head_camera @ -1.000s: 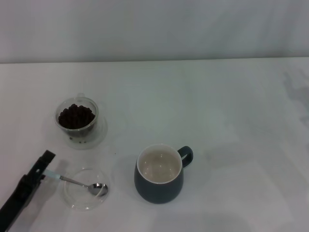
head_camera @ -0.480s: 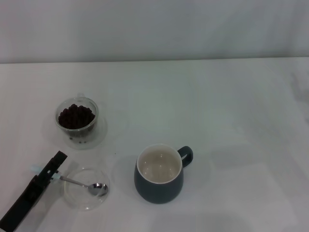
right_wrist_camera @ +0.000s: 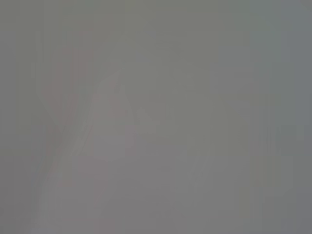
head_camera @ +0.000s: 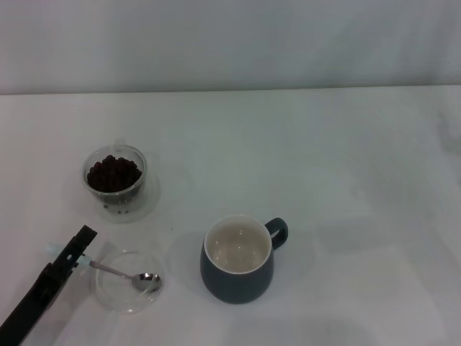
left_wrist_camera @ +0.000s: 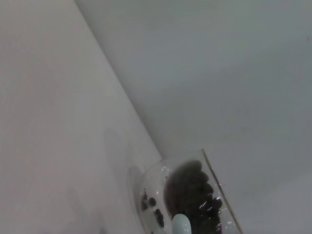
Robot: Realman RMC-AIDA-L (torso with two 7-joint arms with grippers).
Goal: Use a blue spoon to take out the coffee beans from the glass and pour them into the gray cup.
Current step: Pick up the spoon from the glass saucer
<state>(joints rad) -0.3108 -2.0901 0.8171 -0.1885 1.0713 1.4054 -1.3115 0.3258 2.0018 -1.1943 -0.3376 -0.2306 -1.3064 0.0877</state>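
My left gripper closes on the spoon's pale handle now, since the gripper's fingers sit across the handle beside the clear dish (head_camera: 115,297).
The blue spoon (head_camera: 119,273) lies at the front left, its silver bowl resting in a flat clear dish (head_camera: 115,297). My left gripper (head_camera: 78,246) sits across its pale handle, and the handle's end (head_camera: 52,250) sticks out on the far side. The handle's tip also shows in the left wrist view (left_wrist_camera: 181,225). The glass (head_camera: 115,176) holds a heap of coffee beans (head_camera: 113,173) behind the dish; the glass also shows in the left wrist view (left_wrist_camera: 146,183). The gray cup (head_camera: 238,261) stands upright to the right, its cream inside bare. My right gripper is out of view.
The white table (head_camera: 346,187) stretches to the right and back, ending at a pale wall (head_camera: 230,43). A round clear coaster (head_camera: 150,196) lies under the glass. The right wrist view shows only a grey blur.
My left gripper has moved right over the spoon's handle, so the handle's end now shows on its far side. The spoon's bowl has stayed in the dish.
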